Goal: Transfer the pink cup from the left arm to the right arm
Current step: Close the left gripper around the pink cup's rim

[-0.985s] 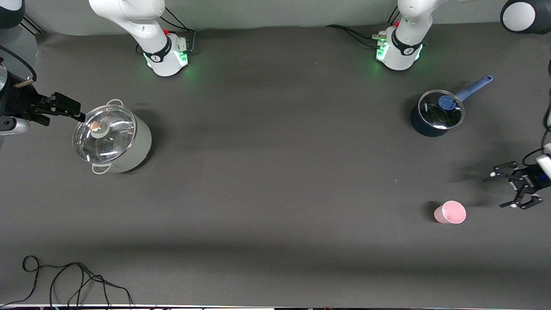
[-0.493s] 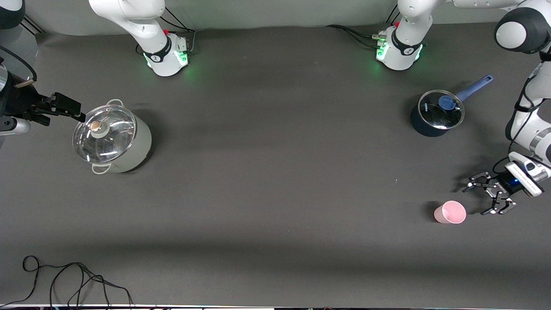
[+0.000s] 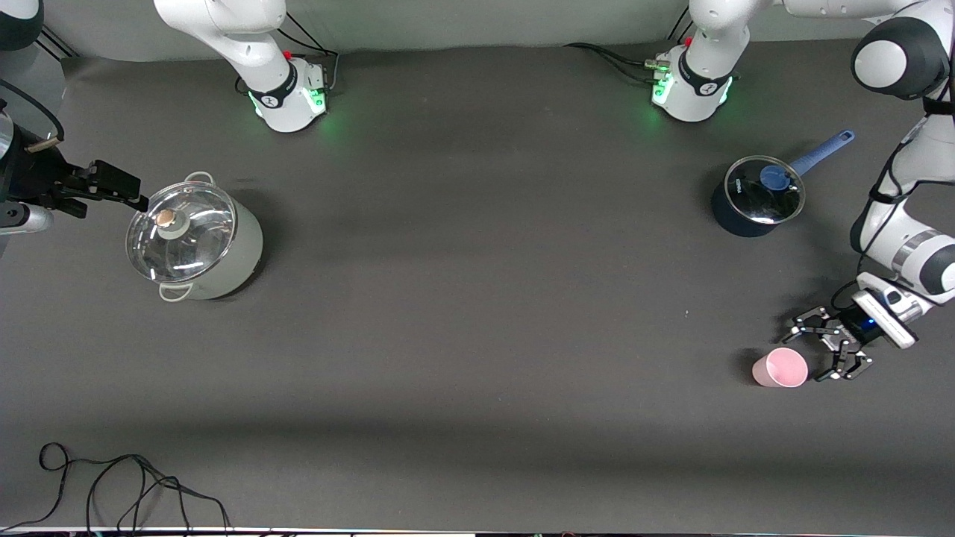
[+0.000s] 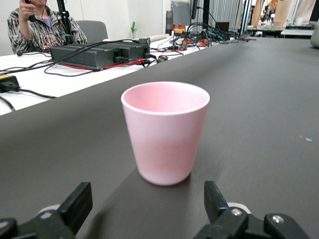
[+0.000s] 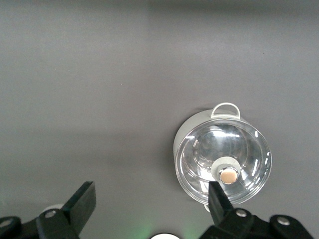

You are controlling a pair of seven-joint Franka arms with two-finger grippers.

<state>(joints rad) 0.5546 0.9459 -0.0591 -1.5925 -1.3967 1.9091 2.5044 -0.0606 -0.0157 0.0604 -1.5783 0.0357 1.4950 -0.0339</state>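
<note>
My left gripper picks up the pink cup by its lower body (image 4: 166, 158) next. That leaves the pink cup's rim (image 4: 165, 113) free for my right gripper.
The pink cup (image 3: 780, 368) stands upright on the dark table, toward the left arm's end and nearer the front camera than the blue saucepan. My left gripper (image 3: 807, 356) is low beside it, open, its skeletal fingers pointing at the cup and apart from it. In the left wrist view the pink cup (image 4: 167, 129) stands just ahead of the left gripper (image 4: 147, 201), with bare table between the fingertips. My right gripper (image 3: 123, 188) waits open in the air beside the grey pot; in the right wrist view the right gripper (image 5: 149, 199) holds nothing.
A grey pot with a glass lid (image 3: 195, 242) stands toward the right arm's end, the same grey pot (image 5: 223, 162) showing under the right wrist. A dark blue saucepan with lid and blue handle (image 3: 757, 198) stands near the left arm's base. A black cable (image 3: 127, 485) lies along the front edge.
My left gripper has moved in from the table's end toward the pink cup and now sits right beside it, still open. The right arm and the cup have not moved.
</note>
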